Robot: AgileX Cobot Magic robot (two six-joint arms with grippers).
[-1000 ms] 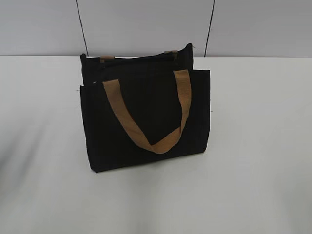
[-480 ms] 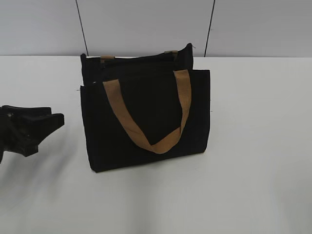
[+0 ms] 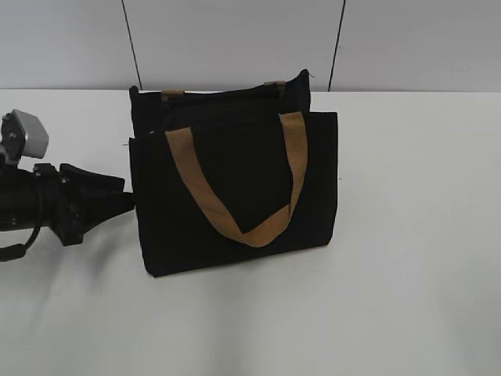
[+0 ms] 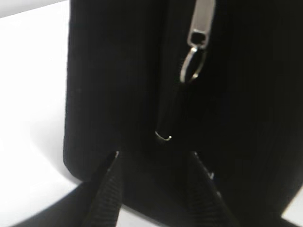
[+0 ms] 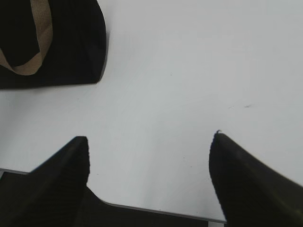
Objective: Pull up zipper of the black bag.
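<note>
I should next grab the zipper point(image 4: 199, 33) with my left gripper by its fabric end point(image 4: 164, 127), to keep the zipper tight.
The black bag point(image 3: 235, 188) stands upright mid-table, its tan handle point(image 3: 296, 157) hanging over the front panel. The zipper point(image 3: 223, 95) runs along its top edge. My left gripper point(image 3: 121, 193) is open and comes in from the left, its tips at the bag's left end. In the left wrist view the open fingers point(image 4: 154, 156) point at the bag's end point(image 4: 109, 85), and the silvery zipper pull tab point(image 4: 200, 23) with its ring hangs just beyond them, ungripped. My right gripper point(image 5: 149, 139) is open and empty over bare table, to the right of the bag's corner point(image 5: 71, 42).
The white table point(image 3: 407, 235) spreads around the bag. A grey panelled wall point(image 3: 235, 39) stands close behind it. The table's front edge point(image 5: 165, 210) runs just under my right gripper.
My left arm came in from the left edge and moved right until its tips reached the bag's left end. The bag has not moved.
</note>
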